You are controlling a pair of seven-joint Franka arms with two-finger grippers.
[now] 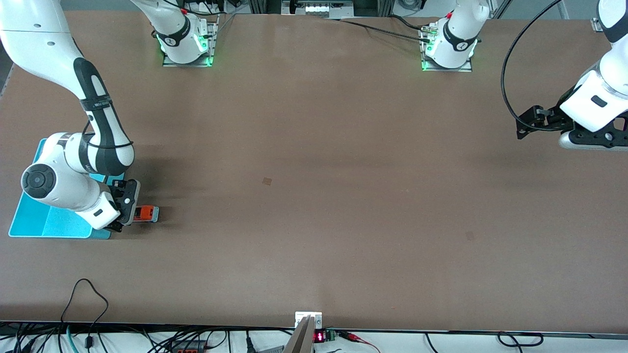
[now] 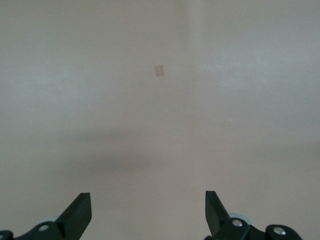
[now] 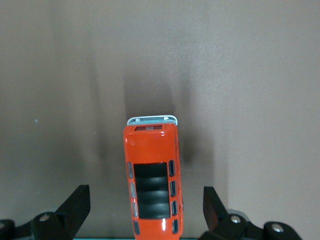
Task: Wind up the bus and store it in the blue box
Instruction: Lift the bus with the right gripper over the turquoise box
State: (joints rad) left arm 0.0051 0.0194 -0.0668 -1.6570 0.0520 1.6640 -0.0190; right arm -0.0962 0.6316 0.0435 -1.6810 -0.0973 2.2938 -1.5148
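The robot's right gripper isn't ready to close yet: its open fingers are above the orange bus's roof, so it should lower first, then close on the bus.
The small orange bus (image 1: 147, 214) stands on the table beside the blue box (image 1: 49, 226), on the box's side toward the left arm's end. Its grey-white front points away from the box. My right gripper (image 1: 128, 205) hangs low over the bus, open. In the right wrist view the bus (image 3: 152, 175) lies between the spread fingers (image 3: 77, 202), which do not touch it. The right arm covers part of the box. My left gripper (image 1: 527, 125) waits open over bare table at the left arm's end, with nothing between its fingertips (image 2: 80, 207).
A small tape patch (image 1: 267, 181) marks the middle of the table and also shows in the left wrist view as a patch (image 2: 159, 70). Cables and a small display unit (image 1: 319, 336) lie along the table edge nearest the front camera.
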